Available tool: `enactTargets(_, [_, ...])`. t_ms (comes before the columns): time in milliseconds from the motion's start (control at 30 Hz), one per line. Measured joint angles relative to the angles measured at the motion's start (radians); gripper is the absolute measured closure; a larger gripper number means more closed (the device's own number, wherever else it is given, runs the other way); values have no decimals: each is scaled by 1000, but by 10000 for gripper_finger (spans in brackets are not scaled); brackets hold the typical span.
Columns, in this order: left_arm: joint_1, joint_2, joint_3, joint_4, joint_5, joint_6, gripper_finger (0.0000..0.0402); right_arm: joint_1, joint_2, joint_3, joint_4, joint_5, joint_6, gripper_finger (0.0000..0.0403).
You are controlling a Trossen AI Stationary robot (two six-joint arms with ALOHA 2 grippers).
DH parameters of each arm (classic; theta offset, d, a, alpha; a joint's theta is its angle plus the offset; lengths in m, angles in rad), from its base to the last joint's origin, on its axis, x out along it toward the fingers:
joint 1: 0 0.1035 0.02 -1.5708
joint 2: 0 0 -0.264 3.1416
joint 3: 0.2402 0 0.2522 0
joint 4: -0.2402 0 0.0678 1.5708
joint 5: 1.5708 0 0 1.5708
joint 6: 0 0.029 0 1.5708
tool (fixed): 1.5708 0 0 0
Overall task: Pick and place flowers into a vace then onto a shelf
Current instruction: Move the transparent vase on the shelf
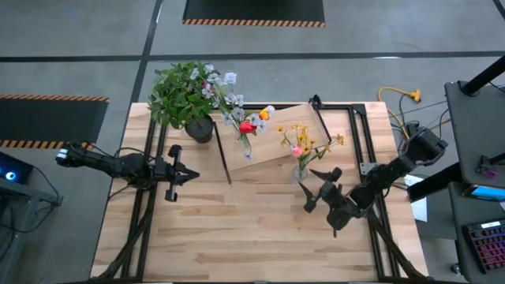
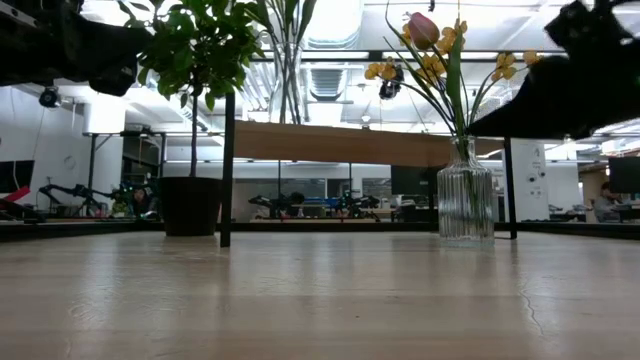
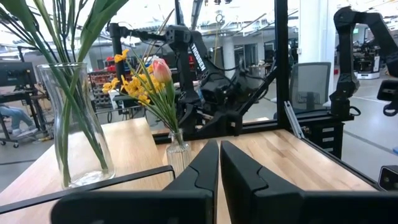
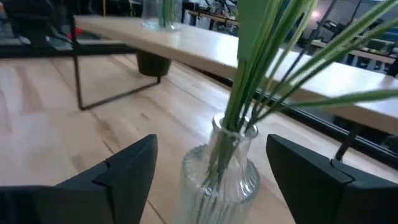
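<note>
I should grab the filled ribbed glass vase by its neck (image 1: 301, 168) with my right gripper next. Then I can put the vase onto the shelf (image 1: 293, 121).
A ribbed glass vase (image 1: 301, 170) (image 2: 465, 200) (image 4: 219, 171) stands on its base on the table in front of the shelf. It holds the yellow blooms and pink bud (image 2: 425, 40). My right gripper (image 1: 318, 189) (image 4: 211, 165) is open, just on the vase's near-right side; its fingers stand either side of the vase without touching. A taller smooth vase (image 1: 246, 147) (image 3: 71, 124) with red and orange tulips and pale sprays stands on the shelf board (image 1: 280, 134) (image 2: 340, 142). My left gripper (image 1: 177, 175) (image 3: 219, 171) is shut, over the table's left part.
A bushy green plant in a dark pot (image 1: 189, 101) (image 2: 190, 205) stands at the shelf's far-left corner. The shelf's black frame legs (image 2: 227, 170) rise from the table. Bare planks (image 1: 237, 229) stretch across the near half of the table.
</note>
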Motion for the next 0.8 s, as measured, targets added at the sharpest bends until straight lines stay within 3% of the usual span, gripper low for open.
enactTargets(400, [0, 0, 0, 0, 0, 0, 401, -118, 109, -2, 4, -2, 112, 139])
enactTargets(800, [0, 1, -1, 0, 0, 0, 402, -166, 108, 0, 39, -2, 158, 154])
